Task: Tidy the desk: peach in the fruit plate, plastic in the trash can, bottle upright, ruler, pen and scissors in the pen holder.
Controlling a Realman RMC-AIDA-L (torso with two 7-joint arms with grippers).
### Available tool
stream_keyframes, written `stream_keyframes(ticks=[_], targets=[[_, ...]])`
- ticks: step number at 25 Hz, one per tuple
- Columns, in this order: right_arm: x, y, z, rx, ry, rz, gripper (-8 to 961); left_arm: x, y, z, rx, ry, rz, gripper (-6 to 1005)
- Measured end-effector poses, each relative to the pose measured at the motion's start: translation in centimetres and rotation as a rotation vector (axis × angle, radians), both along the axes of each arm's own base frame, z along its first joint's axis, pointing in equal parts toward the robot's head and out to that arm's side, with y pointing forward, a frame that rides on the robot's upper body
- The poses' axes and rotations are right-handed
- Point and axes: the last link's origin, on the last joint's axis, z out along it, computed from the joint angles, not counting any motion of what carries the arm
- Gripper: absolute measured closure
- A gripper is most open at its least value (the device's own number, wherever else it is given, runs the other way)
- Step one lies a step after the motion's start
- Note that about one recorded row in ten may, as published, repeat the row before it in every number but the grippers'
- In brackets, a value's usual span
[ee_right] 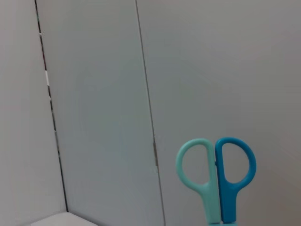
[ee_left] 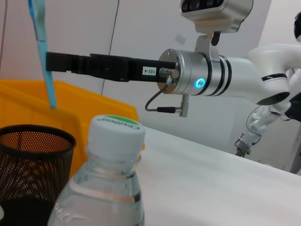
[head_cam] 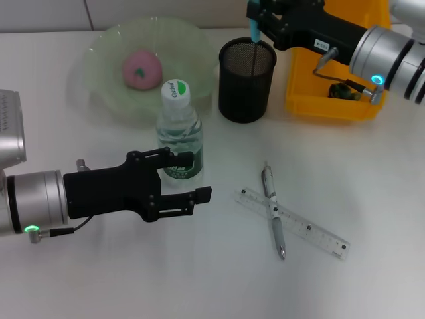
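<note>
My right gripper should open now, since in the left wrist view the scissors' blades point down from just above the pen holder's rim, so the scissors would drop into the holder.
The clear water bottle stands upright with its white and green cap on. My left gripper is open, its black fingers in front of the bottle. My right gripper is shut on the teal and blue scissors, which hang point down over the black mesh pen holder. A pink peach lies in the pale green fruit plate. The pen lies across the clear ruler on the table to the right.
The yellow trash can stands behind and to the right of the pen holder, with a dark crumpled item inside. The right arm reaches across above it.
</note>
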Motion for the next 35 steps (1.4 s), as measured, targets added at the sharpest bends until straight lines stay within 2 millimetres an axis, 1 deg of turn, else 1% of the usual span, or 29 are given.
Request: stream_keyframes(ticks=[5, 11, 13, 14, 15, 17, 20, 23, 24, 25, 27, 28, 29, 30, 33, 34, 35], targets=[[0.1, 0.1, -0.1, -0.002, 0.001, -0.015, 709, -0.1, -0.1, 0.0, -0.001, -0.001, 0.007, 233], [0.3, 0.0, 0.1, -0.004, 0.007, -0.016, 603, -0.2, -0.2, 0.0, -0.002, -0.001, 0.008, 233], [0.3, -0.1, 0.3, -0.013, 0.022, -0.018, 568, -0.2, -0.2, 0.0, -0.002, -0.001, 0.009, 234], [0.3, -0.3, 1.0, -0.035, 0.042, -0.008, 550, -0.2, -0.2, 0.0, -0.003, -0.002, 0.01, 234], [0.3, -0.3, 1.0, -0.035, 0.042, -0.008, 532, -0.2, -0.2, 0.0, -0.003, -0.002, 0.01, 234], [0.3, -0.7, 2.1, -0.074, 0.049, 0.003, 497, -0.3, -0.4, 0.0, -0.003, -0.003, 0.011, 234], [0.0, -1.4, 4.5, -0.13, 0.031, 0.01, 405, -0.3, -0.4, 0.0, -0.004, -0.003, 0.011, 234], [-0.1, -2.7, 7.0, -0.159, 0.013, 0.028, 400, -0.3, -0.4, 0.0, -0.005, -0.004, 0.01, 234], [-0.4, -3.9, 8.5, -0.186, 0.005, 0.048, 399, -0.6, -0.7, 0.0, -0.006, -0.005, 0.017, 234], [-0.9, -4.5, 9.4, -0.204, -0.011, 0.061, 385, -0.6, -0.7, 0.0, -0.006, -0.005, 0.017, 234], [-1.9, -5.6, 10.9, -0.251, -0.074, 0.072, 356, -0.7, -0.8, 0.0, -0.006, -0.006, 0.021, 234], [-1.9, -5.6, 10.9, -0.251, -0.074, 0.072, 342, -0.7, -0.8, 0.0, -0.006, -0.006, 0.021, 233], [-3.0, -6.5, 12.1, -0.305, -0.183, 0.055, 328, -0.7, -0.9, 0.0, -0.006, -0.006, 0.021, 233], [-3.0, -6.5, 12.1, -0.305, -0.183, 0.055, 307, -0.7, -0.9, 0.0, -0.006, -0.006, 0.021, 233], [-4.7, -7.7, 12.9, -0.427, -0.397, -0.001, 245, -0.7, -0.9, 0.0, -0.007, -0.006, 0.022, 233], [-6.0, -8.2, 12.9, -0.515, -0.526, -0.05, 224, -0.7, -0.9, 0.0, -0.007, -0.007, 0.022, 233], [-6.6, -8.2, 12.7, -0.549, -0.583, -0.069, 203, -0.7, -0.9, 0.0, -0.008, -0.007, 0.022, 234]])
